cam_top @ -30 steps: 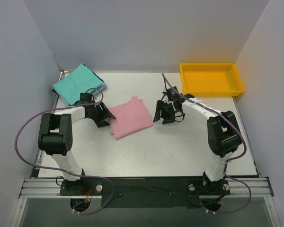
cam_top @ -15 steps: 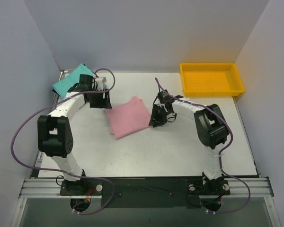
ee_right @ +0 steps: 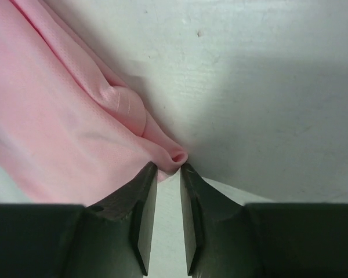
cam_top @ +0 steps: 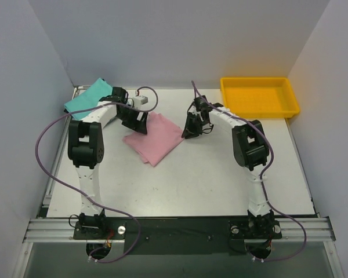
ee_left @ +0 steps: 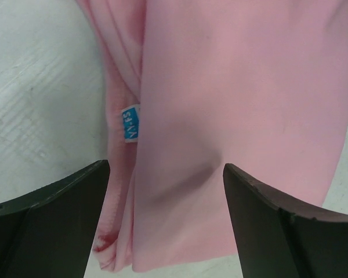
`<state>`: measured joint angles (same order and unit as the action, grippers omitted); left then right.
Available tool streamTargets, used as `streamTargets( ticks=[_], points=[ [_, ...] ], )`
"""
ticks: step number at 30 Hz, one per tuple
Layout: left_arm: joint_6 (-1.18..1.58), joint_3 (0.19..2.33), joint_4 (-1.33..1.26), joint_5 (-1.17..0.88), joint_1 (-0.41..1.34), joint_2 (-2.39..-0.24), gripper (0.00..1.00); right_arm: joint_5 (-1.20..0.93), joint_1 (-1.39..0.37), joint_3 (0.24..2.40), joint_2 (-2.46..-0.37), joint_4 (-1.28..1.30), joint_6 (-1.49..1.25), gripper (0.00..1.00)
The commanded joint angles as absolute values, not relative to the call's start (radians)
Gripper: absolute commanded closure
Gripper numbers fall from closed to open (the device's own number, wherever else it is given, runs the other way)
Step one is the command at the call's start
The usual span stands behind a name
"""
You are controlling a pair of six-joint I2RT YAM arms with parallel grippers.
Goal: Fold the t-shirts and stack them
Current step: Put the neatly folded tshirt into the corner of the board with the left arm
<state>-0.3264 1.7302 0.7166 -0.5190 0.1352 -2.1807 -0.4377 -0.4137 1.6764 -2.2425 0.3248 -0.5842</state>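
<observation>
My left gripper should next pick up the pink t-shirt by its layered edge near the blue size label, to stack it still folded.
The light pink t-shirt point(cam_top: 155, 139) lies folded at the table's middle, turned like a diamond. My left gripper point(cam_top: 137, 120) hangs over its upper left corner, and in the left wrist view the gripper point(ee_left: 165, 169) stands wide open with pink cloth point(ee_left: 232, 87) between and beyond the fingers. My right gripper point(cam_top: 191, 128) is at the shirt's right corner. In the right wrist view that gripper point(ee_right: 168, 167) has its jaws narrowed onto the tip of the folded pink corner point(ee_right: 175, 157). A teal-green t-shirt point(cam_top: 86, 99) lies at the back left.
A yellow tray point(cam_top: 260, 110) sits at the back right. A small blue size label point(ee_left: 130, 123) shows at the pink shirt's edge. White walls close in the left, right and back sides of the table point(cam_top: 209, 179).
The left gripper swung from the shirt's left edge to its upper left corner and opened wide. The right gripper closed at the right corner. The pink shirt turned and shifted slightly.
</observation>
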Motion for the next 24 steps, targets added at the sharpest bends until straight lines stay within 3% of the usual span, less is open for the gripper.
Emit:
streamTargets(
  ticks=[1, 7, 17, 18, 21, 22, 24],
  points=[
    [-0.345, 1.792, 0.693, -0.583, 0.158, -2.177, 0.09, -0.437, -0.414, 1.746, -2.234, 0.433, -0.517, 0.76],
    [-0.275, 1.844, 0.73, -0.495, 0.156, -2.258, 0.09, -0.414, -0.402, 1.712, -2.186, 0.431, -0.499, 0.6],
    [-0.296, 1.862, 0.807, -0.489, 0.196, -2.339, 0.08, -0.393, -0.402, 1.614, -2.086, 0.428, -0.489, 0.55],
    [-0.296, 1.861, 0.81, -0.512, 0.202, -2.344, 0.15, -0.384, -0.4, 1.603, -2.068, 0.426, -0.488, 0.55],
    [-0.287, 1.874, 0.833, -0.549, 0.21, -2.367, 0.5, -0.37, -0.393, 1.543, -2.027, 0.413, -0.491, 0.55],
    [-0.285, 1.879, 0.842, -0.569, 0.212, -2.376, 0.56, -0.365, -0.39, 1.53, -2.002, 0.402, -0.492, 0.55],
    [-0.279, 1.902, 0.871, -0.616, 0.207, -2.394, 0.82, -0.361, -0.376, 1.482, -1.968, 0.384, -0.495, 0.55]
  ],
)
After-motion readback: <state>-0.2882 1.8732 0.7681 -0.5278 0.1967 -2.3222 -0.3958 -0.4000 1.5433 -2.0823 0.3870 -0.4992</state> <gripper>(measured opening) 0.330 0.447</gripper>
